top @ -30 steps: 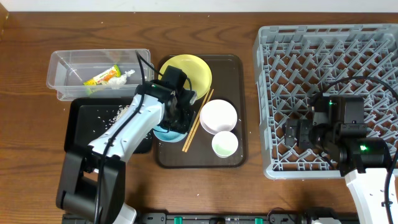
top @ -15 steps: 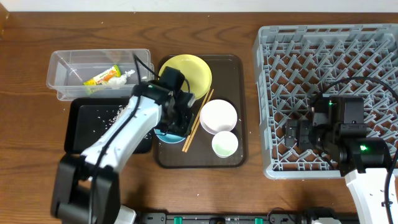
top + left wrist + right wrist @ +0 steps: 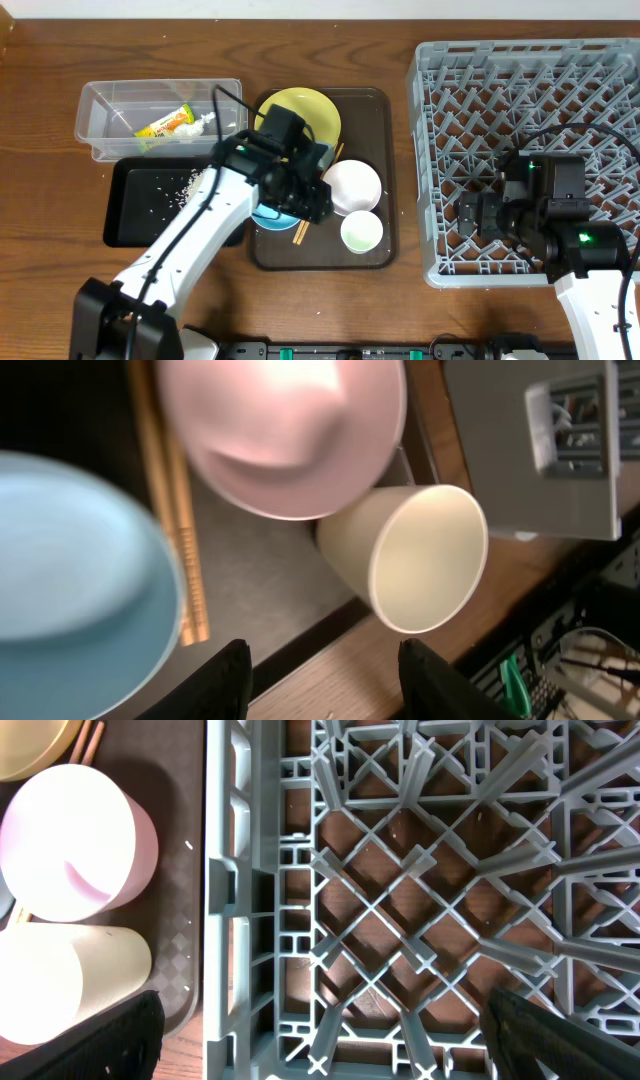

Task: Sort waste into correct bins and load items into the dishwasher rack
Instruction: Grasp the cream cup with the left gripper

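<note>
Next, my left gripper grabs the pale cup [image 3: 361, 232] by its rim nearest the blue bowl, and its base stays free for handover to my right gripper.
My left gripper [image 3: 315, 197] is open and empty above the brown tray, between the light blue bowl [image 3: 268, 214] and the white bowl [image 3: 352, 186]. In the left wrist view its gripper [image 3: 325, 678] hangs over the tray's front rim, with the blue bowl [image 3: 70, 560], chopsticks [image 3: 178, 510], white bowl [image 3: 290, 430] and pale cup [image 3: 425, 555] ahead. The yellow plate [image 3: 302, 112] and cup [image 3: 361, 232] sit on the tray. My right gripper [image 3: 476, 215] is open and empty over the grey rack [image 3: 530, 120], near its left edge [image 3: 225, 880].
The dark brown serving tray [image 3: 385, 125] holds the dishes. The clear tub [image 3: 100, 105] holds the green-and-orange wrapper [image 3: 165, 124] and a white scrap [image 3: 206, 121]. The black tray [image 3: 135, 220] holds rice grains [image 3: 185, 183]. The right wrist view shows the white bowl [image 3: 75, 840] and cup [image 3: 70, 985].
My left gripper has moved right from above the blue bowl to between the two bowls, uncovering more of the blue bowl. The right arm has not moved.
</note>
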{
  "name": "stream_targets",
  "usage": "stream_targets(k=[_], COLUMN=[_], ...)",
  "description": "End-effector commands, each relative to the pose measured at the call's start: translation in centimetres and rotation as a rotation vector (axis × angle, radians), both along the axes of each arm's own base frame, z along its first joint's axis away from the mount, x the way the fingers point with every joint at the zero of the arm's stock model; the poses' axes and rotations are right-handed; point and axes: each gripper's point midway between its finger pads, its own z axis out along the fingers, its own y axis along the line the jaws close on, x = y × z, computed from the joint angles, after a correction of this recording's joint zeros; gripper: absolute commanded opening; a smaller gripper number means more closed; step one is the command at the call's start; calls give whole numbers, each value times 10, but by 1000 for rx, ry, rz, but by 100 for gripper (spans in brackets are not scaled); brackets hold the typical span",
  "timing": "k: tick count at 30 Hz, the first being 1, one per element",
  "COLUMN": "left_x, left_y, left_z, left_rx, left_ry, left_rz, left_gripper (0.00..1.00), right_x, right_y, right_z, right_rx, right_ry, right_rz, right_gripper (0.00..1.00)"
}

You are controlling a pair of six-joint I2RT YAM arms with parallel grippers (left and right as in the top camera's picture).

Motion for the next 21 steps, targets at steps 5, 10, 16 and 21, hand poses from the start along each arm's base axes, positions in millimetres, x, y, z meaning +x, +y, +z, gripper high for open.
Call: stream_targets(k=[5,10,16,21], left_x=[-10,-17,-23,-26], left_y=[-19,-25,-34,-32], left_z=[-19,-38,-60,-76], left_rx=[66,127,156,185], left_ry=[33,60,101,146], left_rz=[-49,-70,-104,-106], left_gripper=[50,50,42,24], right_x=[3,3,3,2], right_y=[0,0,0,0], right_z=[8,8,8,7], right_rx=[6,6,6,5], right_ry=[-21,-21,-20,-14], right_rz=[-3,-3,-3,-3], right_gripper=[99,99,99,99])
